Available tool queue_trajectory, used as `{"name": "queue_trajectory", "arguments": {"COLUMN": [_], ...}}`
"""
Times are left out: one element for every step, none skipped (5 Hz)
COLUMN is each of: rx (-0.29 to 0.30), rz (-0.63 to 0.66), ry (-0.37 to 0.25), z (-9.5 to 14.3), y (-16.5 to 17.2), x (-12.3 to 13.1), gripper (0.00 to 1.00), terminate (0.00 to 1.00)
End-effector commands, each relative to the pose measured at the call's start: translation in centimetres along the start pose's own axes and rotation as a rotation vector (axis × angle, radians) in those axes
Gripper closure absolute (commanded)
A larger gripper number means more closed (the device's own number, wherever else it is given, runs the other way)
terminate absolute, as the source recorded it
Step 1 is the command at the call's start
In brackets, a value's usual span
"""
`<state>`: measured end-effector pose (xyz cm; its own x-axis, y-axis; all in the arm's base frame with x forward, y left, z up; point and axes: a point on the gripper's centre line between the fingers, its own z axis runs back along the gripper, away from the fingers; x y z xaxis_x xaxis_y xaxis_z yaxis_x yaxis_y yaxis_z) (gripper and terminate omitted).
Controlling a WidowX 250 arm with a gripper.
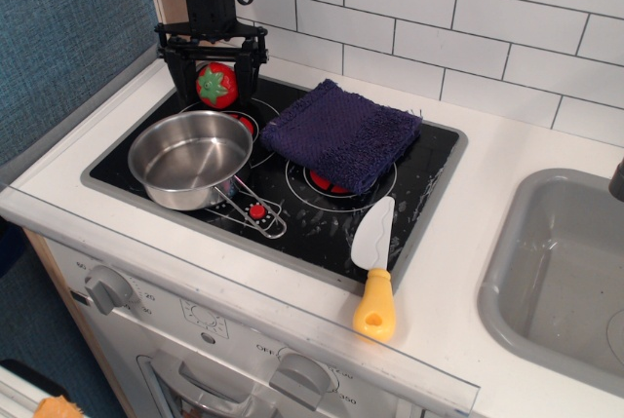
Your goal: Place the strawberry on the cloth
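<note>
My gripper will place the strawberry on the cloth (341, 135), and for that it will next grab the strawberry by its round red body (226, 96).
The strawberry (216, 85), red with a green cap, sits at the back left of the black stovetop (429, 179), just behind the steel pot (190, 157). My black gripper (214, 87) hangs straight down over it. Its two fingers (178, 72) stand apart on either side of the strawberry, open, with a small gap on each side. The dark purple-blue knitted cloth (341, 133) lies on the back right burner, right of the strawberry.
A toy knife (374, 264) with a yellow handle lies at the stove's front right edge. A grey sink (556, 272) is at the far right. A white tiled wall (468, 19) runs behind the stove, and a blue wall (58, 38) stands at the left.
</note>
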<state>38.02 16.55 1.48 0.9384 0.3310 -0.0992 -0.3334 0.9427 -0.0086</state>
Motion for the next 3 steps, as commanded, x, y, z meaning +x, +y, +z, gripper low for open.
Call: {"name": "queue_trajectory", "arguments": {"rx": [0.036, 0.070, 0.065], "rz": [-0.029, -0.039, -0.055], "ry": [-0.049, -0.077, -0.119], "z": [2.6, 4.0, 6.5], "y": [-0.5, -0.9, -1.1], "x": [0.1, 0.3, 0.1], "gripper": [1.00, 1.00, 1.00], "terminate": [0.00, 0.00, 0.00]}}
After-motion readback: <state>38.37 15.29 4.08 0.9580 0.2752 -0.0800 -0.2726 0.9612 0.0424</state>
